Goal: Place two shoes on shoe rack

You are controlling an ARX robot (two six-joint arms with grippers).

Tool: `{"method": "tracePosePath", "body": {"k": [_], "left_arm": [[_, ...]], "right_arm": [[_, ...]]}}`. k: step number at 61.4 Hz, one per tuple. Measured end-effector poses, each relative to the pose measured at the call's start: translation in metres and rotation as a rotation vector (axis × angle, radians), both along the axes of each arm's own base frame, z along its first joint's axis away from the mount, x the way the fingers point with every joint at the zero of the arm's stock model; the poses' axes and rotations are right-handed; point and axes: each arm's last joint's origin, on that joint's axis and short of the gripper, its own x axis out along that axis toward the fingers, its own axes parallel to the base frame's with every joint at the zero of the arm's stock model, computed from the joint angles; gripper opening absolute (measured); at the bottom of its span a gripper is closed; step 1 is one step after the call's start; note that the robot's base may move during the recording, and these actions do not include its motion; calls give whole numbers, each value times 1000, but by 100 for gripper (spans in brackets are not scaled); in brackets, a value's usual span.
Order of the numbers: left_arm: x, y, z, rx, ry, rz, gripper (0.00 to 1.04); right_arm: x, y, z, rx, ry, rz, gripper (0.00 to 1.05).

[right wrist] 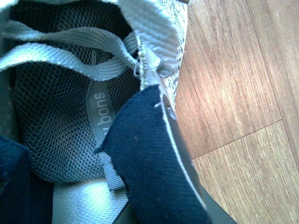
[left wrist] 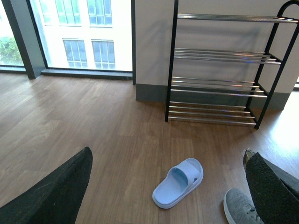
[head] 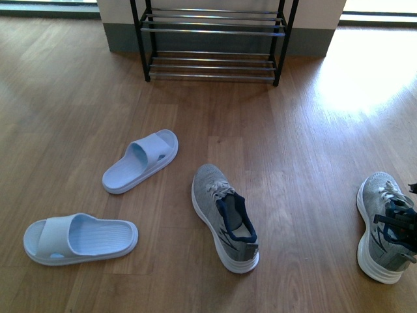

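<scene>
I should next grab the middle sneaker with my left gripper by its thin side (head: 223,220), because the sneaker is wide but its collar (head: 237,218) is wide open.
One grey sneaker (head: 223,215) with a white sole lies on the wooden floor in the middle, toe towards the shoe rack (head: 212,39). The other grey sneaker (head: 383,228) sits at the right edge, and my right gripper (head: 404,225) is shut on its navy collar. The right wrist view is filled by that sneaker's navy lining (right wrist: 149,158), grey laces (right wrist: 70,51) and mesh tongue. My left gripper (left wrist: 167,156) hangs open above the floor with nothing between its black fingers (left wrist: 56,196). The left wrist view also shows the middle sneaker's toe (left wrist: 240,207) and the shoe rack (left wrist: 219,70).
Two light blue slippers lie on the floor, one (head: 140,161) left of the middle sneaker, the other (head: 79,238) nearer at the far left. The first slipper (left wrist: 179,182) lies well ahead of my left gripper. The rack stands against a white wall, with windows (left wrist: 79,32) to its left.
</scene>
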Motion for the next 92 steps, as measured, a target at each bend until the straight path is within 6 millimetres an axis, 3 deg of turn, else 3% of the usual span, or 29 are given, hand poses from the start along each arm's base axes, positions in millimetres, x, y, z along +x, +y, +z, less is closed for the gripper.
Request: {"method": "tracePosePath", "body": {"k": [8, 26, 33, 52, 67, 92], "left_arm": [[0, 0, 0, 0, 0, 0, 95], [0, 0, 0, 0, 0, 0, 95], [0, 0, 0, 0, 0, 0, 95], [0, 0, 0, 0, 0, 0, 95], [0, 0, 0, 0, 0, 0, 95], [0, 0, 0, 0, 0, 0, 95]], "right_arm": [[-2, 10, 22, -13, -59, 44, 1], [-10, 37, 111, -32, -274, 161, 1], [-30, 45, 151, -48, -342, 170, 1], [-83, 64, 222, -64, -465, 200, 1], [-103, 68, 255, -106, -542, 196, 1], [-127, 68, 278, -119, -612, 193, 1]]}}
